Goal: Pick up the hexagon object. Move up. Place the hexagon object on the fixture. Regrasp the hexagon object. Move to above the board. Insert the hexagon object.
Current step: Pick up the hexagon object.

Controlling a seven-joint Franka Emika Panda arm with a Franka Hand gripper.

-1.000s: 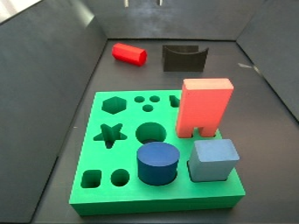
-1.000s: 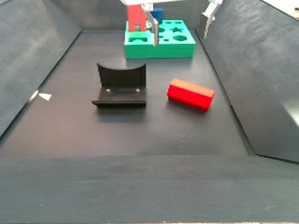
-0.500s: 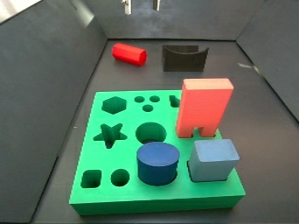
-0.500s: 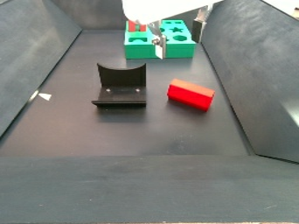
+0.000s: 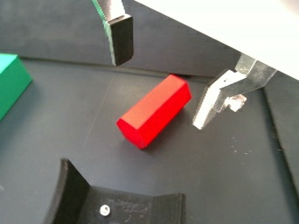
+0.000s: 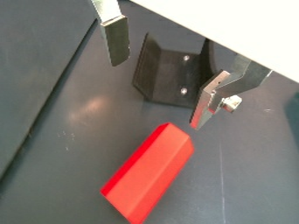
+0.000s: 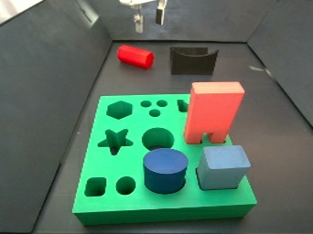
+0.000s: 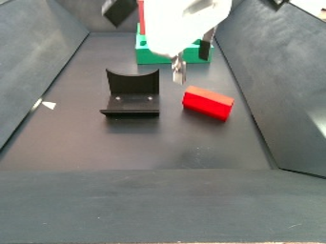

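Observation:
I should next pick up the red hexagon object with my gripper by its long flat sides, to set it on the fixture [image 7: 193, 60] [image 5: 114, 206].
The red hexagon object [image 7: 135, 56] lies flat on the dark floor beside the fixture [image 7: 193, 60]; both also show in a side view, the hexagon object [image 8: 208, 103] and the fixture [image 8: 132, 93]. My gripper [image 8: 188, 65] hangs open and empty above the hexagon object, apart from it. In both wrist views the hexagon object [image 5: 155, 111] [image 6: 149, 172] lies below the spread fingers [image 5: 121, 39] [image 6: 207, 101], with nothing between them. The fixture [image 6: 170, 70] sits close by. The green board [image 7: 110, 146] lies nearer the other end of the floor.
On the board stand a salmon-red arch block [image 7: 214, 111], a dark blue cylinder [image 7: 166, 171] and a blue-grey cube [image 7: 225, 166]. Sloping dark walls [image 8: 51, 76] enclose the floor on both sides. The gripper body partly hides the board [image 8: 152, 50] in a side view.
My gripper has come down from the top of the side views toward the hexagon object. The hexagon object, fixture and board have not moved.

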